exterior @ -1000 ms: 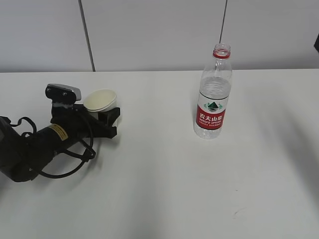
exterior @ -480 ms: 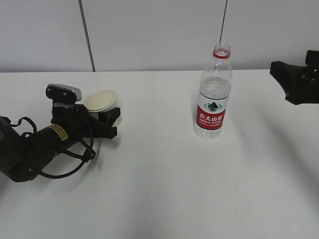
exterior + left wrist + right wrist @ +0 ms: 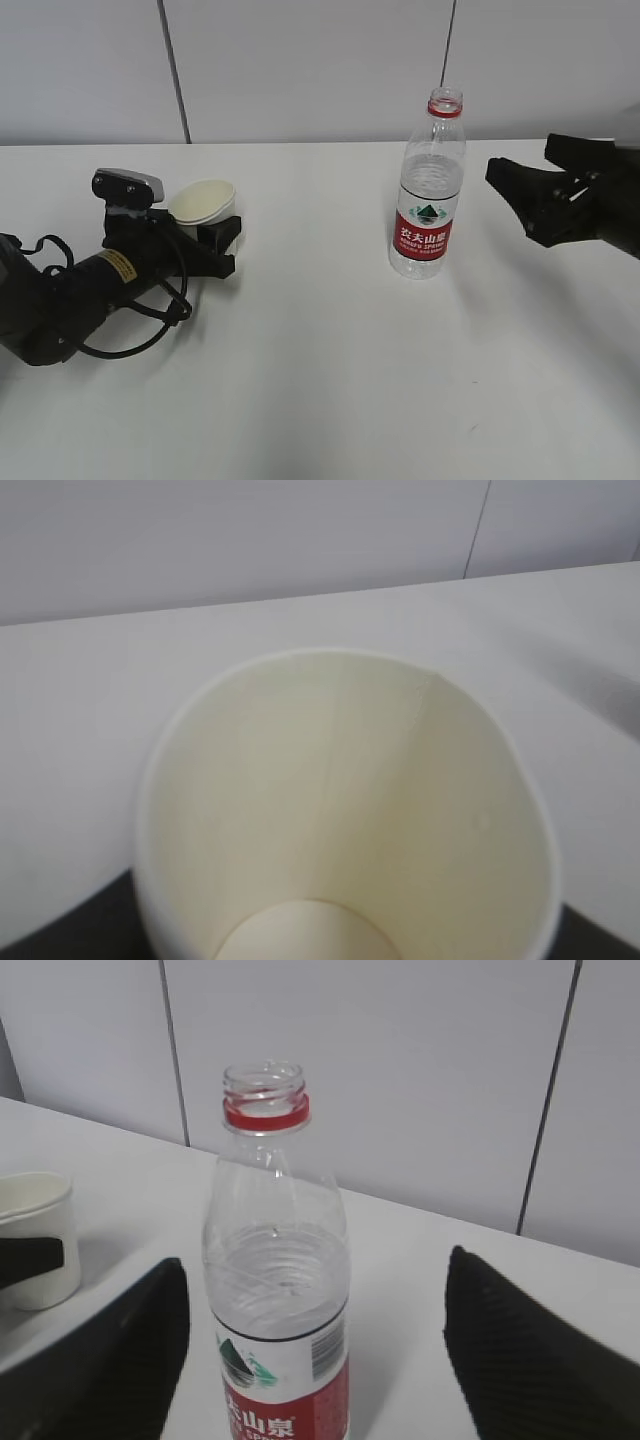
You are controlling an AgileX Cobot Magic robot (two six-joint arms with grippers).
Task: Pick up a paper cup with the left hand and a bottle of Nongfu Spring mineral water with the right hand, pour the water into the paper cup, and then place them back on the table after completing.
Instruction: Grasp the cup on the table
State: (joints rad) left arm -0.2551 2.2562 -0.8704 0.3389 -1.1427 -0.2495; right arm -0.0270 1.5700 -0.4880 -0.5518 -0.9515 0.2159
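My right gripper holds the uncapped bottle steady around its labelled middle (image 3: 425, 209) next, since water (image 3: 433, 173) stands up to the bottle's shoulder.
A paper cup (image 3: 202, 200) stands on the white table (image 3: 330, 380) at the left, empty inside (image 3: 340, 810). My left gripper (image 3: 225, 245) lies low on the table, its black fingers (image 3: 60, 935) shut on the cup's sides. An uncapped Nongfu Spring bottle (image 3: 428, 190) with a red label stands upright at centre right, water (image 3: 280, 1260) filling it to the shoulder. My right gripper (image 3: 518, 158) hovers open just to the right of the bottle. In the right wrist view its fingers (image 3: 120, 1360) stand wide on both sides of the bottle (image 3: 285, 1360) without touching it.
A grey panelled wall (image 3: 320, 60) runs behind the table's far edge. Loose black cables (image 3: 150, 320) loop beside the left arm. Bare tabletop spans the front and the stretch between the cup and the bottle.
My right gripper has come in from the right edge and moved left toward the bottle. The left gripper, the cup and the bottle have not moved.
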